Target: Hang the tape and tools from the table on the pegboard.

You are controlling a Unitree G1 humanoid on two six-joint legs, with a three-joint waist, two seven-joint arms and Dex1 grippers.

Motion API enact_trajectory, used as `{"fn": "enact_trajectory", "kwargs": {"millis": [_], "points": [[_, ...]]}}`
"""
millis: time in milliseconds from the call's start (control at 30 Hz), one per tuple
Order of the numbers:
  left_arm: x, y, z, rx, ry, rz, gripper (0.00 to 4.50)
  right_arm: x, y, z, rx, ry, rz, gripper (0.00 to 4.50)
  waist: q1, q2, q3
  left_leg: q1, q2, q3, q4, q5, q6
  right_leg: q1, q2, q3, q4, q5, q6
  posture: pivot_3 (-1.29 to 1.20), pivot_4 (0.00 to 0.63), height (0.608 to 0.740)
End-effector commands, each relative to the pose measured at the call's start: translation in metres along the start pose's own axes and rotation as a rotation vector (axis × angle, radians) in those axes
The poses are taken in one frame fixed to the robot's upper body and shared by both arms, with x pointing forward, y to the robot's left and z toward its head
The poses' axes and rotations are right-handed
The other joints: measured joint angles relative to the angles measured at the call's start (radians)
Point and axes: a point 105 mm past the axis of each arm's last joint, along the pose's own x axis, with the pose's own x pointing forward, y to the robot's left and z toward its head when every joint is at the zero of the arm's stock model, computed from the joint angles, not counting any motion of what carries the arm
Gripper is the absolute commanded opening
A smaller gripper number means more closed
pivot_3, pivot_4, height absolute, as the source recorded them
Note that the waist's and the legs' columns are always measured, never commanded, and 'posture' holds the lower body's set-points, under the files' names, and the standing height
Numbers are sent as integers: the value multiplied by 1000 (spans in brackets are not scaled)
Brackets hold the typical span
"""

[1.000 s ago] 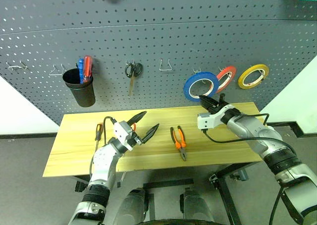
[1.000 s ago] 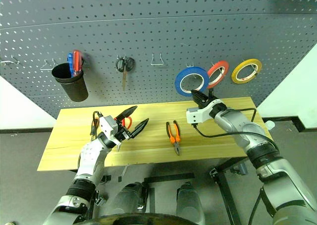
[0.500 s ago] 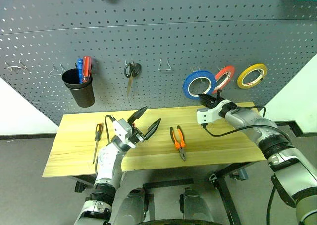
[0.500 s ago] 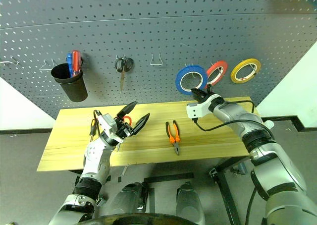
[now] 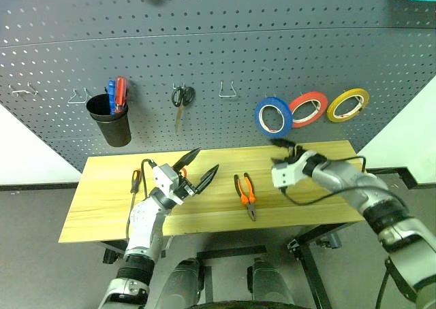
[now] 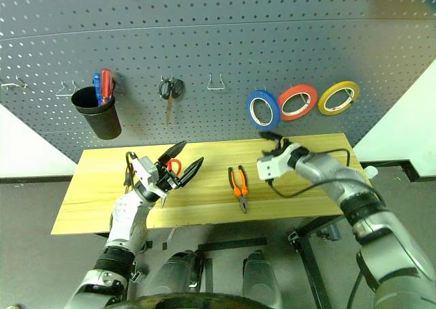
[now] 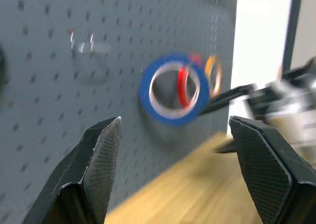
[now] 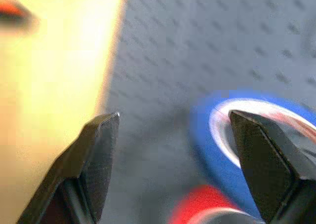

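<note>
I need to grab the pliers (image 5: 246, 194) next with my right gripper, by their orange-and-black handles, so that I can hang them on the pegboard (image 5: 204, 50).
The blue tape (image 5: 273, 116) hangs on a hook of the dark grey pegboard (image 5: 204, 50), beside the red and yellow rings. My right gripper (image 5: 286, 151) is open, just below the tape and apart from it, over the table (image 5: 102, 214). In the right wrist view the tape (image 8: 217, 150) shows beyond the spread fingers. The pliers (image 5: 246, 194) lie mid-table. The screwdriver (image 5: 134, 186) lies at the left. My left gripper (image 5: 199, 167) hovers open above the red-handled scissors (image 6: 174, 166), which it mostly hides.
A red tape ring (image 5: 308, 108) and a yellow one (image 5: 347, 105) hang right of the blue. Black-handled scissors (image 5: 182, 98) hang mid-board, with an empty hook (image 5: 228, 90) beside them. A black cup (image 5: 112, 122) holding a red tool and a blue one hangs at the left.
My right gripper opened, let go of the blue tape and dropped down away from the board. The tape now hangs on its hook. The left gripper stayed about where it was.
</note>
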Motion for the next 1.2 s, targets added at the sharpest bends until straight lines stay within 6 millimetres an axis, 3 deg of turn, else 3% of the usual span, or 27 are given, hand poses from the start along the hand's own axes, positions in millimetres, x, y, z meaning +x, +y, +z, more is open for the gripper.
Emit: {"fn": "enact_trajectory", "kwargs": {"millis": [33, 167, 300, 400, 633, 900, 1200], "points": [[-5, 7, -4, -28, 72, -4, 3652, 3, -5, 20, 162, -48, -4, 3693, -13, 0, 0, 0, 0, 0, 0, 0, 0, 0, 0, 0, 0, 0, 0, -85, 123, 728], [-23, 14, -23, -7, 229, -14, 3652, 11, 16, 39, 415, -58, 80, 3693, -26, -1, 2, 0, 1, -1, 6, 0, 0, 2, 0, 0, 2, 0, 0, -81, 132, 728], [-44, 19, -34, -16, 349, -31, 3652, 21, 31, 54, 757, -11, 174, 4462, -23, -2, 4, 1, 3, -4, 7, 0, 0, 3, 2, 0, 2, -1, -3, -75, 146, 728], [-60, 17, -37, -49, 407, -72, 3652, 29, 34, 62, 1001, 77, 200, 4462, -20, -1, 9, 1, 3, -5, 7, -1, 0, 0, 1, 0, 3, -1, -3, -73, 157, 728], [-91, -2, -48, -97, 549, -238, 3652, 40, 35, 62, 1283, 319, 156, 4462, -18, 3, 17, -1, 4, -6, 6, -2, -1, -3, -2, 0, 2, -2, -4, -70, 174, 728], [-91, -7, -48, -105, 551, -266, 3652, 52, 27, 58, 1436, 434, 62, 4462, -19, 5, 25, -2, 4, -5, 1, -2, -1, -8, -3, 0, 0, -2, -4, -70, 182, 728], [-83, -17, -41, -155, 492, -285, 3652, 72, 30, 61, 1663, 523, 80, 4462, -22, 5, 26, -5, 4, -4, -7, -1, 0, -17, -3, 2, 2, 0, -2, -65, 184, 728]]}}
